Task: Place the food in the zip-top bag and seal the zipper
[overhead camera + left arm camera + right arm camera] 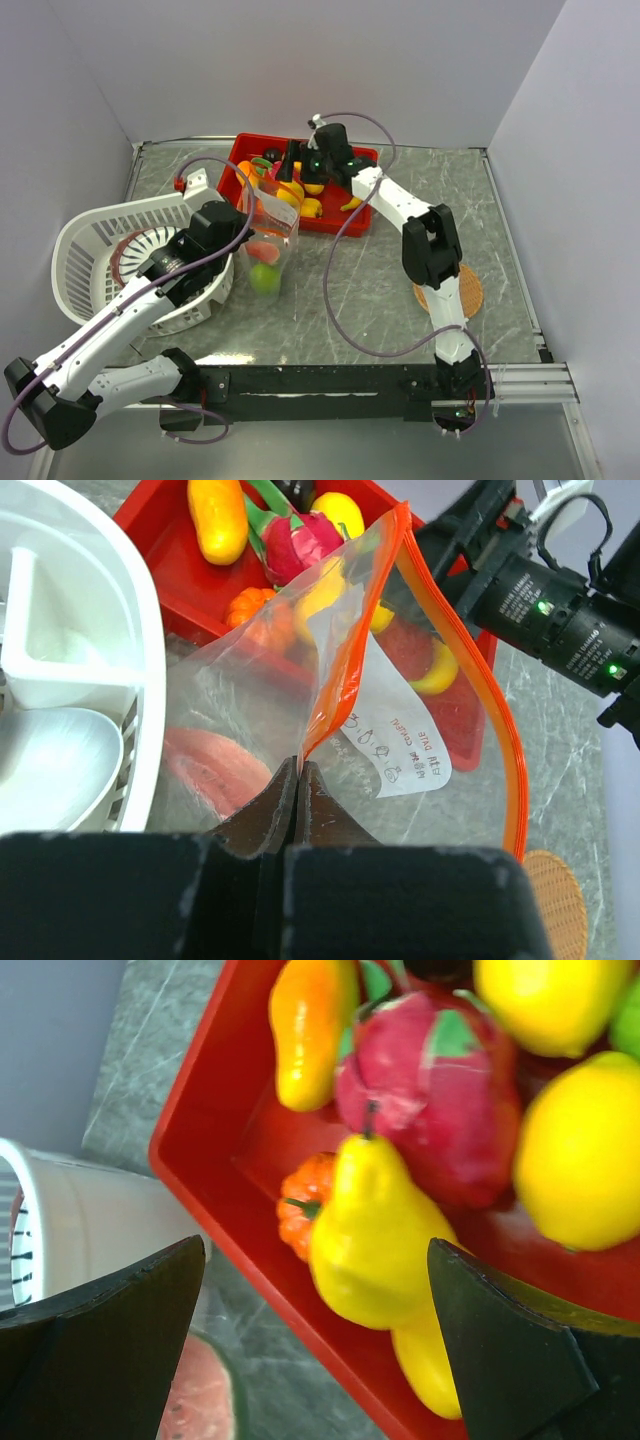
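Observation:
I need to pick up the yellow pear [385, 1230] by its narrow neck near the stem [369, 1167] with my right gripper next, so the pear's round body stays free to go into the zip-top bag.
The clear zip-top bag [272, 232] stands upright in front of the red tray [235, 172], mouth open. A green lime [265, 279] and a watermelon slice [263, 250] lie inside it. My left gripper [300, 766] is shut on the bag's orange zipper strip [345, 650] at its near end and holds the rim up. My right gripper [318, 1260] is open above the tray's near-left corner, over a yellow pear [385, 1230]. Next to the pear lie a small orange pumpkin [303, 1205], a pink dragon fruit [430, 1090] and a lemon [585, 1150].
A white slatted basket [110, 250] stands on the left, against my left arm. An orange round coaster [462, 292] lies on the right by my right arm. More fruit, including a banana [312, 208], fills the tray. Grey walls close the table in.

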Controlling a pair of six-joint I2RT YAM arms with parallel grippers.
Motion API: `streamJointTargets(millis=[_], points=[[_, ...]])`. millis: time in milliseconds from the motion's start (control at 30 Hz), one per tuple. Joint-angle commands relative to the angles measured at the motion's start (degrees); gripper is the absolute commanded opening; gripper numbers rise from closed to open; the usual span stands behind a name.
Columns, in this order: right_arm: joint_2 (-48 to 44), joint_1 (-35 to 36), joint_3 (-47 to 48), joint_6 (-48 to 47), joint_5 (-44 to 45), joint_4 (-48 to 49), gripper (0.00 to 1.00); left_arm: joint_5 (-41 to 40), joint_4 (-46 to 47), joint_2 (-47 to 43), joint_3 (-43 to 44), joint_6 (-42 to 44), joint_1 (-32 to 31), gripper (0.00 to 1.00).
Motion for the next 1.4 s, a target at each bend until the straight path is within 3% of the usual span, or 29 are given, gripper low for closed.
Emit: streamJointTargets(millis=[0, 233, 600, 800, 1200, 1367], points=[[3.87, 1.25, 5.54, -1.58, 3.67, -1.12, 1.0, -1.0, -0.17, -1.03, 0.08, -0.31, 0.04, 0.01], [9.32, 2.74, 11.09, -3.69, 7.1, -6.13, 1.0, -0.04, 0.61, -0.85, -0.18, 0.22, 0.04, 0.01], [9.33, 2.92, 10.57, -3.43, 8.51, -6.93, 0.94, 0.75, 1.67, -0.41, -0.53, 0.75, 0.04, 0.01], [10.82, 3.01, 11.88, -1.67, 7.02, -5.96, 0.79, 0.84, 2.2, -0.67, -0.8, 0.92, 0.04, 0.01], [7.75, 3.01, 6.79, 2.11, 8.33, -2.62, 0.26, 0.93, 2.72, -0.94, -1.32, 1.27, 0.04, 0.01], [5.55, 2.92, 5.12, 2.72, 10.09, -2.27, 0.11, 1.02, 2.9, -1.11, -1.41, 1.45, 0.04, 0.01]])
